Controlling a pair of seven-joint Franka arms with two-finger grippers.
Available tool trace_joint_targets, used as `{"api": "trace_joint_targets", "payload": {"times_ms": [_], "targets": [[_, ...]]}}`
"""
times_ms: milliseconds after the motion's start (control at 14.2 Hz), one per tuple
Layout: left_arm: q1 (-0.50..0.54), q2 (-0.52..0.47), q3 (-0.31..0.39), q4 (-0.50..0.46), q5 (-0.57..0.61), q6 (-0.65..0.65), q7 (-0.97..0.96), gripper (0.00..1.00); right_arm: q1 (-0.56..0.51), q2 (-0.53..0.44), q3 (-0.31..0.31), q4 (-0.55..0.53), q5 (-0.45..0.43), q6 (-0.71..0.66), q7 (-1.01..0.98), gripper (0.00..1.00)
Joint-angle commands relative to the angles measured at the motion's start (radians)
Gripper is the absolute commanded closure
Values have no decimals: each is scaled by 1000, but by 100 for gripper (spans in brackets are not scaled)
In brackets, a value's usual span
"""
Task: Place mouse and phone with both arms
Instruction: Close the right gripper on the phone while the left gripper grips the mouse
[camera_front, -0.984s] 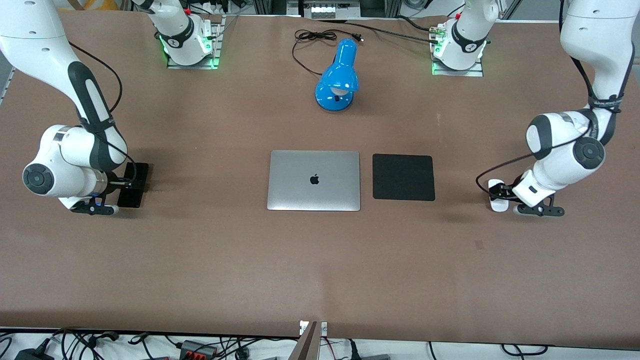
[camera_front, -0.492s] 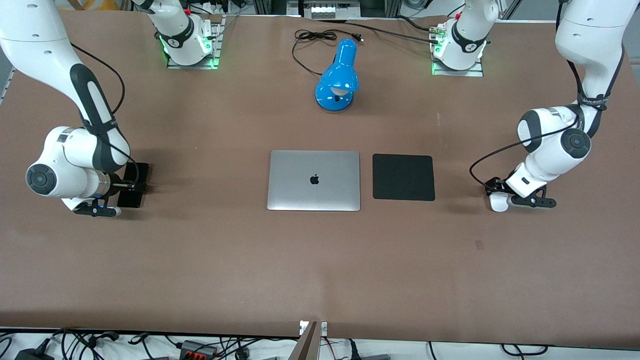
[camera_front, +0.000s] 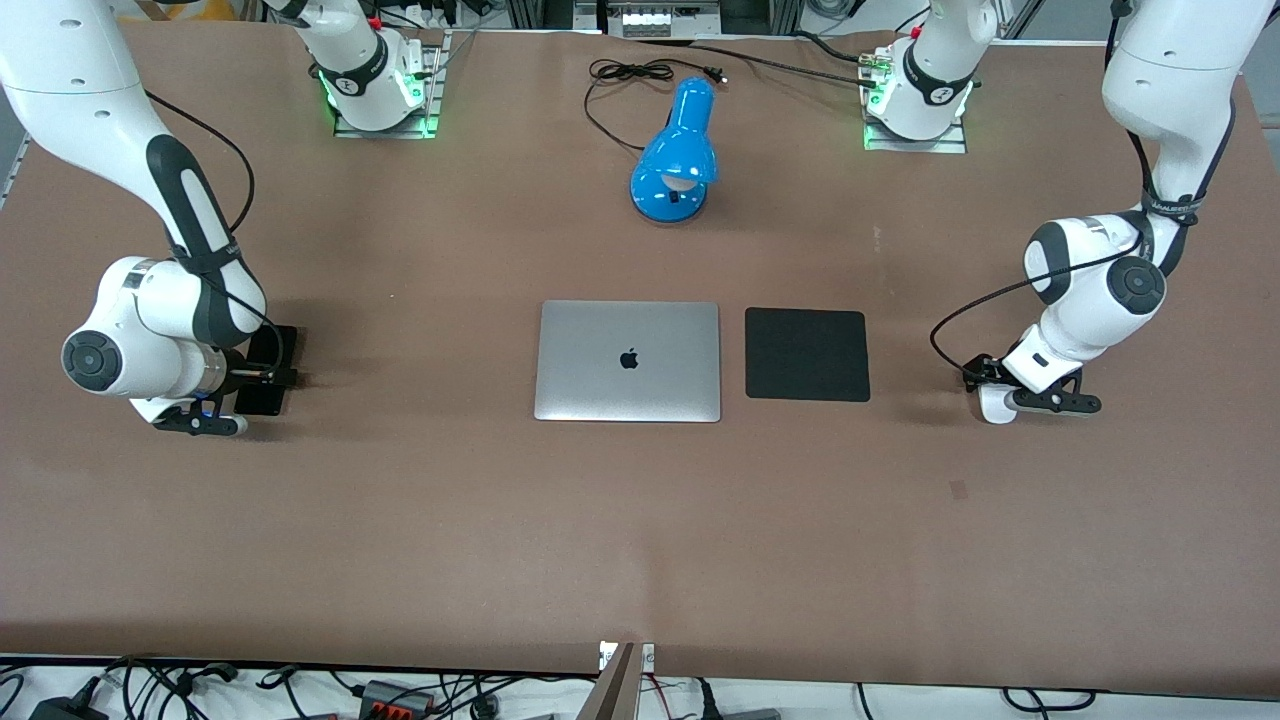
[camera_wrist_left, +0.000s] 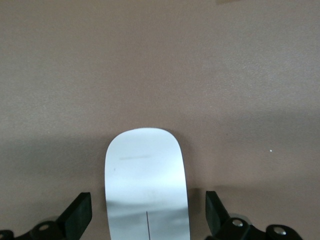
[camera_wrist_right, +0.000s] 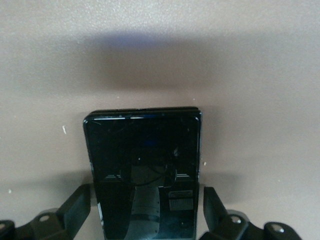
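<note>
My left gripper's fingers are low by the table on either side of the white mouse, so it is time to close now. Closing now would catch the mouse.
The white mouse (camera_front: 994, 406) lies on the brown table toward the left arm's end. My left gripper (camera_front: 986, 386) is low over it and open. In the left wrist view the mouse (camera_wrist_left: 145, 175) lies between the two fingers, with a gap on each side of it, at my left gripper (camera_wrist_left: 147, 218). The black phone (camera_front: 270, 346) lies flat toward the right arm's end. My right gripper (camera_front: 266, 376) is low over it and open. In the right wrist view the phone (camera_wrist_right: 142, 150) lies between the fingers, with narrow gaps, at my right gripper (camera_wrist_right: 145, 210).
A closed silver laptop (camera_front: 628, 360) lies mid-table with a black square pad (camera_front: 807, 354) beside it, toward the left arm's end. A blue desk lamp (camera_front: 675, 155) with a black cord (camera_front: 625, 75) stands nearer the arms' bases.
Both grippers have come down and slid over their objects. The left gripper now covers only the far part of the mouse and the right covers more of the phone. Neither object has moved.
</note>
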Motion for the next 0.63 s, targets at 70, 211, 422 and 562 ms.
{"api": "trace_joint_targets", "payload": {"times_ms": [70,211,422,562], "targets": [[12,1,-11,-1,22,27,9,14,-3,8,6,-1,13,9,-5,17],[12,1,-9,1,22,26,6,40,-3,6,6,1,13,3,-8,57],[12,-2,-11,2,22,24,-2,67,1,2,6,1,13,-2,-12,79],[12,-4,-11,4,22,24,0,68,5,-7,7,4,13,-6,-13,80]]}}
